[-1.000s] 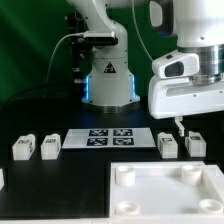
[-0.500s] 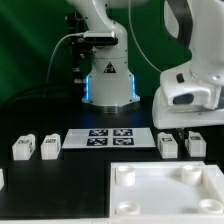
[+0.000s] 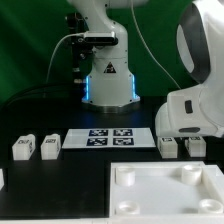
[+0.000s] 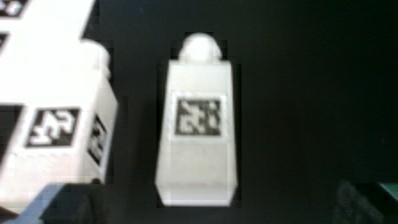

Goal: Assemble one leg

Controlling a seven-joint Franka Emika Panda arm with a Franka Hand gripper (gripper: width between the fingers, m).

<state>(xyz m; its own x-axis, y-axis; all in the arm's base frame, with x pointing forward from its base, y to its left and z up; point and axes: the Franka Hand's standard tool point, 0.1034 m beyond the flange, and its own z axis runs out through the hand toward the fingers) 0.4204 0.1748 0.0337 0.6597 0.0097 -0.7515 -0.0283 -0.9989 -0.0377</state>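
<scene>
My fingertips stop above the centred leg (image 3: pixel 196 147), so closing now would miss the leg. My gripper should move about 3 cm toward the leg's rounded end and lower about 2 cm next, before it closes on the leg.
In the wrist view one leg (image 4: pixel 199 120), a white peg with a rounded tip and a marker tag on its face, lies straight below my gripper (image 4: pixel 217 210). The dark fingers (image 4: pixel 68 205) stand wide apart on either side of its near end, open and not touching it. A second leg (image 4: pixel 63 125) lies close beside it. In the exterior view the gripper (image 3: pixel 183 137) hangs low over the two legs on the right (image 3: pixel 168 146) (image 3: pixel 196 147), its fingertips mostly hidden by the white hand. Two more legs (image 3: pixel 22 148) (image 3: pixel 49 147) lie on the left.
The marker board (image 3: pixel 110 137) lies between the two pairs of legs. The large white square panel (image 3: pixel 150 200) with raised rim and corner sockets lies in front. Another white part (image 3: pixel 2 178) shows at the left edge. The robot base (image 3: pixel 108 85) stands behind.
The arm has come down and shifted toward the exterior view's right, bringing the gripper low over the right pair of legs. The legs have not moved.
</scene>
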